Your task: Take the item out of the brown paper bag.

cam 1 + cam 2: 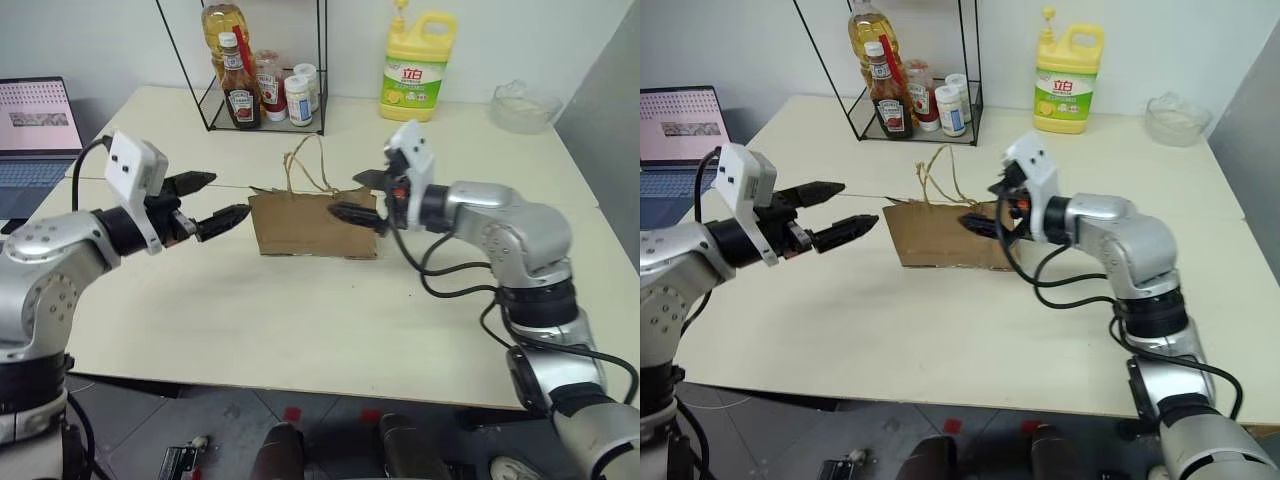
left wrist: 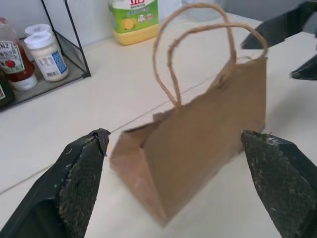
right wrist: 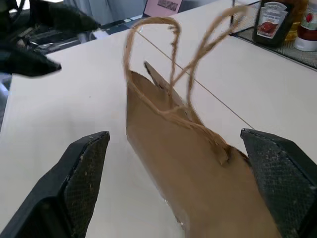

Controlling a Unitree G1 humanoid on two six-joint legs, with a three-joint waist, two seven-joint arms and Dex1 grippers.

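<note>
I should grip the twisted handle (image 1: pixel 291 168) with my left gripper next, because that thin loop stands up above the wide paper bag (image 1: pixel 314 224).
The brown paper bag (image 1: pixel 305 225) stands upright in the middle of the table, its two twisted loop handles (image 1: pixel 303 165) sticking up. The bag is visible. My left gripper (image 1: pixel 228 196) hovers just off the bag's left end, open, with nothing between its fingers (image 2: pixel 81 173). At the bag's right end my right gripper (image 1: pixel 348 196) is open too, its lower finger in front of the bag's upper right corner. The right wrist view has the bag (image 3: pixel 193 163) ahead between the spread fingers (image 3: pixel 277 163).
A black wire rack (image 1: pixel 262 110) at the back holds a ketchup bottle (image 1: pixel 240 95), an oil bottle and small jars. A yellow detergent jug (image 1: pixel 415 70) and a glass bowl (image 1: pixel 522 105) stand behind at the right. A laptop (image 1: pixel 35 130) is at the far left.
</note>
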